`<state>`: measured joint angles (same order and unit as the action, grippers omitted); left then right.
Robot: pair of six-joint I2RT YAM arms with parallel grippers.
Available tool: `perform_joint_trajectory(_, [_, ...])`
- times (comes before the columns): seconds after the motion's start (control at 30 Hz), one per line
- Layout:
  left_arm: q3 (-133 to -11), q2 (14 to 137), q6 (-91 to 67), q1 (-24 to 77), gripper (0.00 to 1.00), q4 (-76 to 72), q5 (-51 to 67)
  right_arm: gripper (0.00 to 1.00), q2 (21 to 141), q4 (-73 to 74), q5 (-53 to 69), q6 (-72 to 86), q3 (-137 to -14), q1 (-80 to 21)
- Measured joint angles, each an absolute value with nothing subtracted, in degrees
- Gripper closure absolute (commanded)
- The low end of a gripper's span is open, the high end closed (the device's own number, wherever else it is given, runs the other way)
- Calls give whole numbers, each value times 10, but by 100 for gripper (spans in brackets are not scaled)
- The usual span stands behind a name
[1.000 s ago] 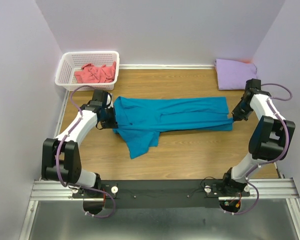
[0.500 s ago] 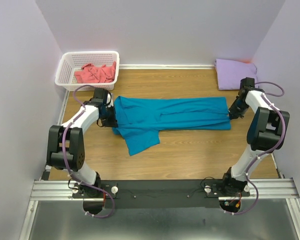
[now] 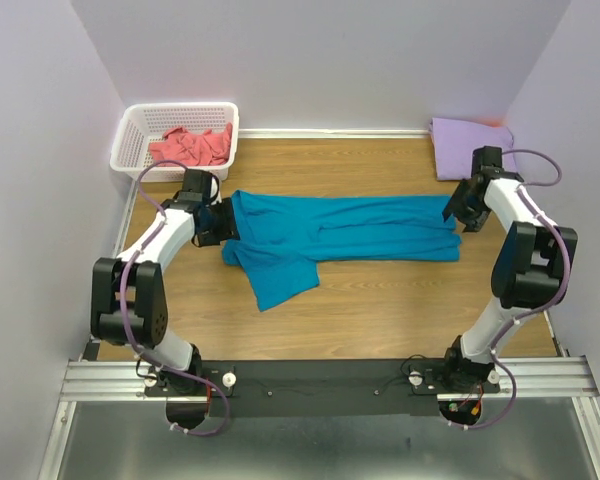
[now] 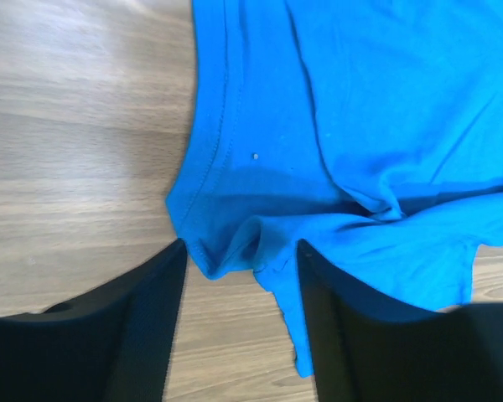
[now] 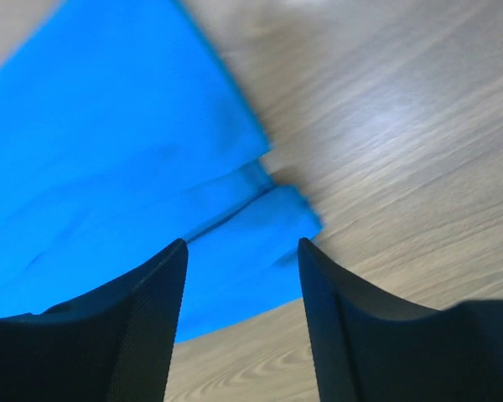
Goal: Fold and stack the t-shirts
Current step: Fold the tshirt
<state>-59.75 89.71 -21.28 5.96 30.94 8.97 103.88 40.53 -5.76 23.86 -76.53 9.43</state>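
Next, my left gripper grabs the teal-blue t-shirt's near-hanging sleeve by its loose end, to fold the sleeve inward over the t-shirt's body.
A teal-blue t-shirt [image 3: 340,228] lies folded lengthwise across the wooden table, one sleeve hanging toward the near side. My left gripper [image 3: 220,225] is at its left end, open. In the left wrist view the fingers [image 4: 241,251] straddle a loose, rumpled corner of the shirt [image 4: 360,126] without pinching it. My right gripper [image 3: 458,205] hovers at the right end, open. Its wrist view is blurred and shows the fingers [image 5: 242,244] apart above the shirt's corner [image 5: 109,151]. A pale lavender t-shirt [image 3: 470,148] lies folded at the back right. A coral-pink t-shirt [image 3: 190,147] sits crumpled in the basket.
A white lattice basket [image 3: 125,160] stands at the back left corner. Lilac walls close in the table on three sides. Bare wood [image 3: 380,300] shows between the teal shirt and the arm bases.
Both grippers have gone from shut to open and let go of the teal shirt's ends. The right gripper has lifted away toward the back; the left has shifted slightly back.
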Motion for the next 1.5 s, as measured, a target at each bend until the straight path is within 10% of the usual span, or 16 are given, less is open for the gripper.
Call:
perform_joint_trajectory(0.43, [-479,694,-235,122,32,299,67,39,830,307,8,208,-657,-144])
perform_joint_trajectory(0.8, [-399,727,-276,205,35,283,82,41,940,206,40,215,-604,-391])
perform_joint_trajectory(1.5, [-375,777,-335,282,57,244,84,58,1039,149,40,243,-623,-487])
